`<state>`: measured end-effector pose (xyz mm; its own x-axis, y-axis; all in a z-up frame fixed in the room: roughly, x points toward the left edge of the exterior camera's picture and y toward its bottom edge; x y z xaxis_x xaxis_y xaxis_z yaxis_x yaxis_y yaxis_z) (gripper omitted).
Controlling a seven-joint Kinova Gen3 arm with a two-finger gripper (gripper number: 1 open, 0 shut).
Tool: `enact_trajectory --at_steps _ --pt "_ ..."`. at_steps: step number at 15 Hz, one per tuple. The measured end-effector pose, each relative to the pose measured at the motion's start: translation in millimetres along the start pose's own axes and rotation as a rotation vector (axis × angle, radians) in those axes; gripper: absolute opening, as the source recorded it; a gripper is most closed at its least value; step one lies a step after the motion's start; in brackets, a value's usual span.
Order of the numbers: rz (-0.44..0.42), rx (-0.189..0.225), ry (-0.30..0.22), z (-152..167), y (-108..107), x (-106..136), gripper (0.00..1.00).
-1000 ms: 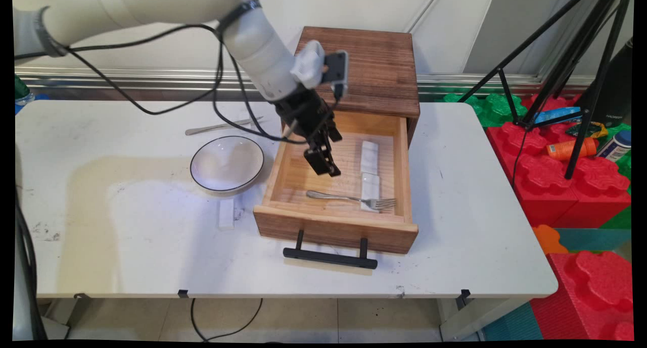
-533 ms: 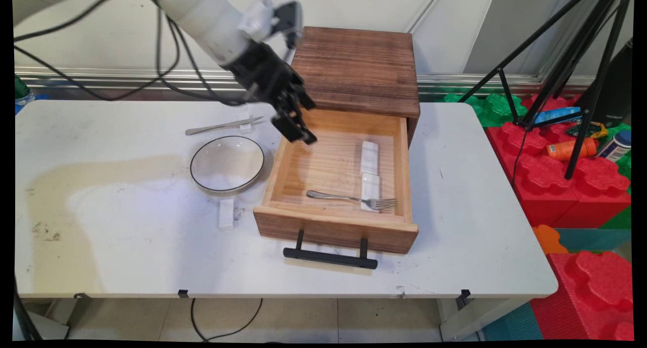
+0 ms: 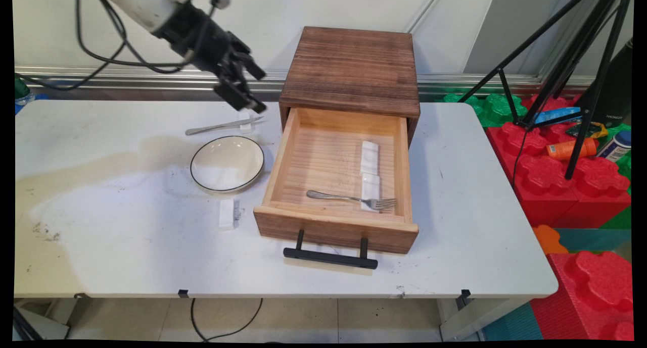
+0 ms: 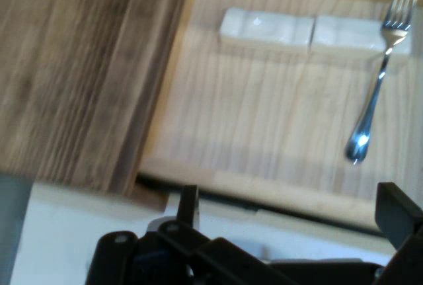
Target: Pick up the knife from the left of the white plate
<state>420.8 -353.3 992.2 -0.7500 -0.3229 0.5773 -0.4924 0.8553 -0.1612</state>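
My gripper is to grab the silver table knife next by its handle [image 3: 223, 127] beside the blade, and then put the knife into the open drawer with the fork [image 3: 351, 198].
My black gripper [image 3: 261, 92] hangs open and empty in the air, just left of the wooden cabinet [image 3: 354, 67] and above the knife [image 3: 222, 126] on the table. In the hand view the gripper [image 4: 291, 199] shows two fingers [image 4: 188, 202] far apart with nothing between them. The drawer [image 3: 333, 221] is pulled out. On its floor lie a metal fork [image 3: 351, 198] and two white rests [image 3: 370, 157], one behind the other. From the hand view the fork [image 4: 373, 110], the rests [image 4: 268, 26] and the cabinet top [image 4: 73, 73] are seen.
A white bowl with a dark rim [image 3: 227, 163] sits left of the drawer, with a small white block [image 3: 227, 214] in front of it. The drawer's black handle [image 3: 330, 257] juts toward the table's near edge. A tripod [image 3: 581, 85] and red foam blocks [image 3: 566, 186] stand right of the table.
The gripper has risen out of the drawer and swung up and left, from over the drawer floor to beside the cabinet's left side. The fork and rests have not moved.
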Motion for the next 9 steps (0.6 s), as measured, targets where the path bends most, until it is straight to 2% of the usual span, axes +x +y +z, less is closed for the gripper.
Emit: enact_trajectory --at_steps 4,9 --pt "-0.012 0.033 -0.026 -19 -18 -27 1.00" --pt "-0.028 0.086 -0.086 -29 -54 -58 1.00"
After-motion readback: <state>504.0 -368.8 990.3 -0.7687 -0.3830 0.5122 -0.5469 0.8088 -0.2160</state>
